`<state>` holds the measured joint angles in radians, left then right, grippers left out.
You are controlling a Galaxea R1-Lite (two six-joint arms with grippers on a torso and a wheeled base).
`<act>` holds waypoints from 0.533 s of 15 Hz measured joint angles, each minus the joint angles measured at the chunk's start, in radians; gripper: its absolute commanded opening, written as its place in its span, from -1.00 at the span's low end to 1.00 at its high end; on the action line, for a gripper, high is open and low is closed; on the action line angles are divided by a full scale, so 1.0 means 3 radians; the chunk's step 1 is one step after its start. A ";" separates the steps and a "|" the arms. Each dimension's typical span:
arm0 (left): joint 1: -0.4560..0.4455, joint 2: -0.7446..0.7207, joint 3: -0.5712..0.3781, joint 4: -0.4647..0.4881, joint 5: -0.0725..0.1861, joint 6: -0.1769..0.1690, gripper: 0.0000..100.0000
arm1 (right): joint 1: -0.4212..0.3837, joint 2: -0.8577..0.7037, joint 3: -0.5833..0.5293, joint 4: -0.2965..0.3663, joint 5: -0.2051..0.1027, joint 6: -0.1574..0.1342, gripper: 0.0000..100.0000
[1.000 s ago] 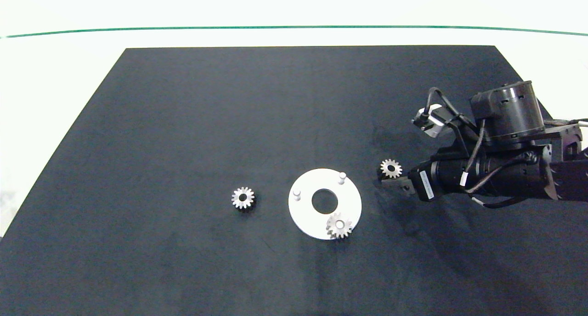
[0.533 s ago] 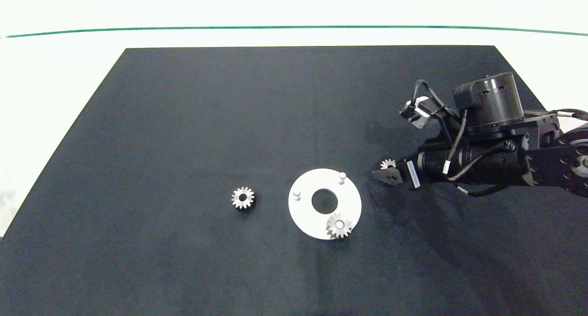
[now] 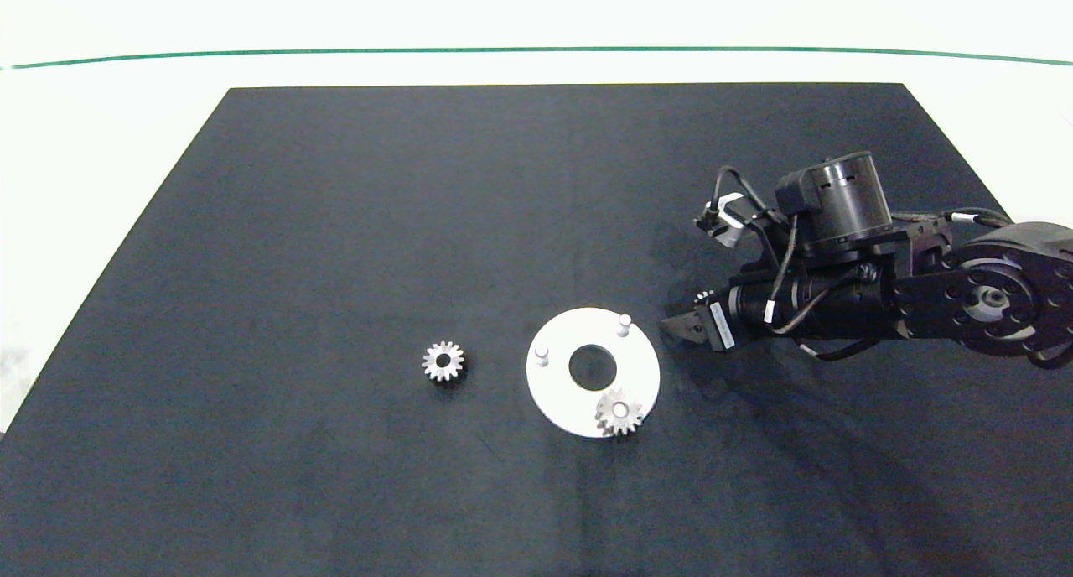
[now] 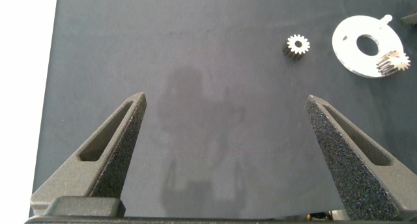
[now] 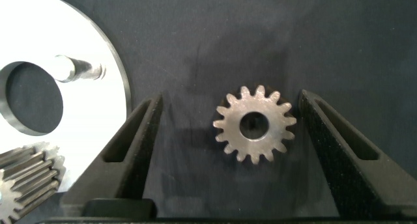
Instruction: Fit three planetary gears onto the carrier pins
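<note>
My right gripper should next grab the gear by its toothed rim (image 5: 285, 122), so the gear's center hole (image 5: 254, 126) stays free to slide onto an empty carrier pin.
A flat white disc (image 3: 560, 388) lies mid-table with two bare carrier pins (image 3: 624, 321) (image 3: 541, 355). One planetary gear (image 3: 619, 412) sits on the third pin at the disc's near edge. A second gear (image 3: 443, 361) lies loose to the left of the disc. My right gripper (image 3: 681, 324) is low over the mat just right of the disc. In the right wrist view the right gripper (image 5: 231, 97) is open, and the third gear (image 5: 255, 125) lies flat between its fingers, touching neither. My left gripper (image 4: 225, 99) hangs open and empty, far from the parts.
A black mat (image 3: 335, 225) covers the table and has white margins around it. Beside the right gripper's finger, the right wrist view shows the disc's rim (image 5: 98, 48), a bare pin (image 5: 78, 68) and the mounted gear (image 5: 23, 178).
The right arm has moved left and down over the gear beside the disc. The gear is now mostly hidden beneath the gripper in the head view. Disc and other gears have not moved.
</note>
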<state>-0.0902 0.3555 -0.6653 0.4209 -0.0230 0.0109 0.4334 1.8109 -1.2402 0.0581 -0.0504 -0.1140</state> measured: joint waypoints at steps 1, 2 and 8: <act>-0.0001 0.0000 0.0000 0.0000 0.0001 0.0000 1.00 | -0.0005 0.0014 -0.0005 -0.0009 0.0001 0.0000 0.57; -0.0001 0.0000 -0.0003 0.0000 0.0000 0.0000 1.00 | -0.0008 0.0023 -0.0008 -0.0013 -0.0001 0.0000 0.51; -0.0001 0.0006 -0.0017 0.0000 0.0000 0.0000 1.00 | -0.0010 0.0045 -0.0032 -0.0009 -0.0030 -0.0006 0.27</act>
<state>-0.0904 0.3572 -0.6704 0.4209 -0.0230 0.0109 0.4304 1.8243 -1.2498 0.0553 -0.0596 -0.1157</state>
